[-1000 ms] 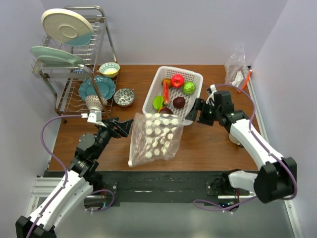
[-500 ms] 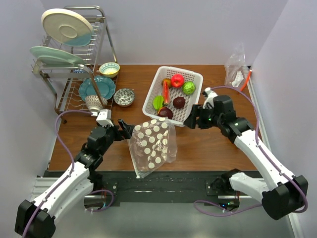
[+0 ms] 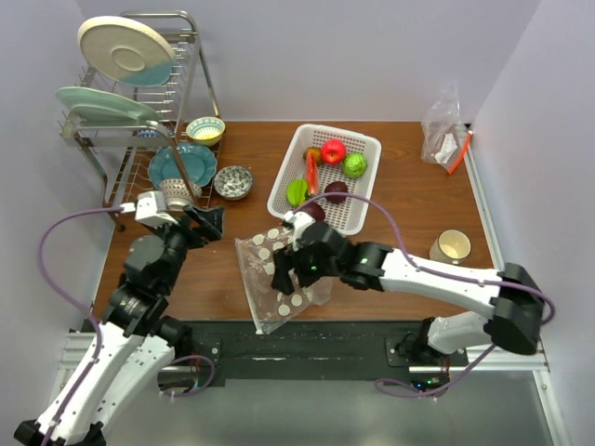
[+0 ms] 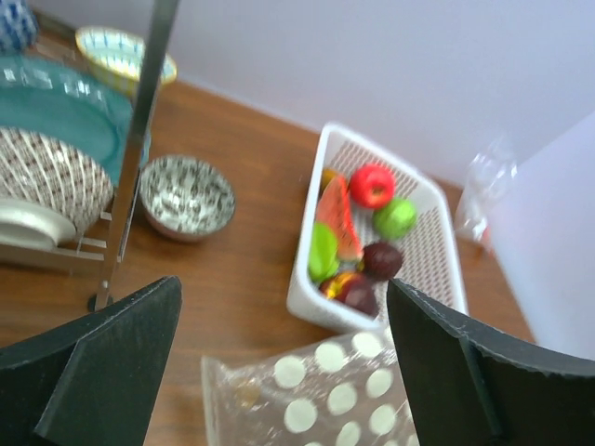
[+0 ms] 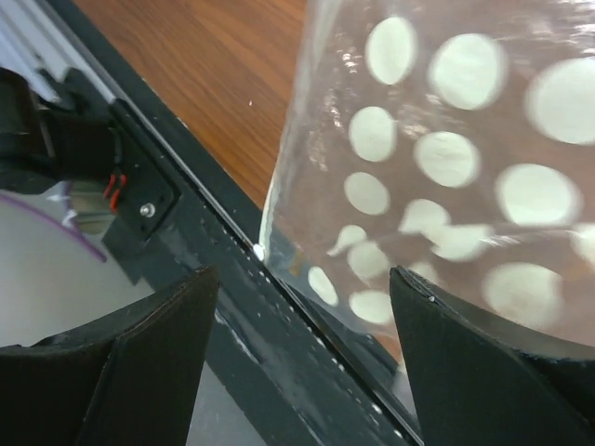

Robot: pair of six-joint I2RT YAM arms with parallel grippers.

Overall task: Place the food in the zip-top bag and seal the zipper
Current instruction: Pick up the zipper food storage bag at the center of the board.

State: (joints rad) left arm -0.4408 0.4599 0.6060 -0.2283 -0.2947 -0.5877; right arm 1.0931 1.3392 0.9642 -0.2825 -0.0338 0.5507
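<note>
The edge of the bag that faces my left gripper has to stay free to hand the bag over. My right gripper will grab the zip-top bag just inside its edge (image 3: pixel 257 296) (image 5: pixel 319 176) on that side.
The zip-top bag (image 3: pixel 279 279), clear with white dots, lies flat on the table near the front edge; its zipper is not clear to see. The food sits in the white basket (image 3: pixel 364 200): a red apple (image 3: pixel 333 150), a green ball (image 3: pixel 354 165), a red wedge like a watermelon slice and dark purple pieces (image 3: pixel 337 191). My right gripper (image 3: pixel 284 269) is open and hovers over the bag (image 5: pixel 446 167). My left gripper (image 3: pixel 206 223) is open and empty, left of the bag (image 4: pixel 325 390). The left wrist view also shows the apple (image 4: pixel 372 184) and the basket (image 4: pixel 302 297).
A dish rack (image 3: pixel 139 130) with plates and bowls stands at the back left, with a small patterned bowl (image 3: pixel 232 181) beside it. A cream cup (image 3: pixel 452 246) stands at the right. A second clear bag (image 3: pixel 444 125) with a red-orange strip lies at the back right. The black front rail (image 5: pixel 214 307) is just under the bag.
My right arm has swung left from beside the basket to over the bag. My left gripper has drawn back to the left. The bag has slid from the basket toward the front edge.
</note>
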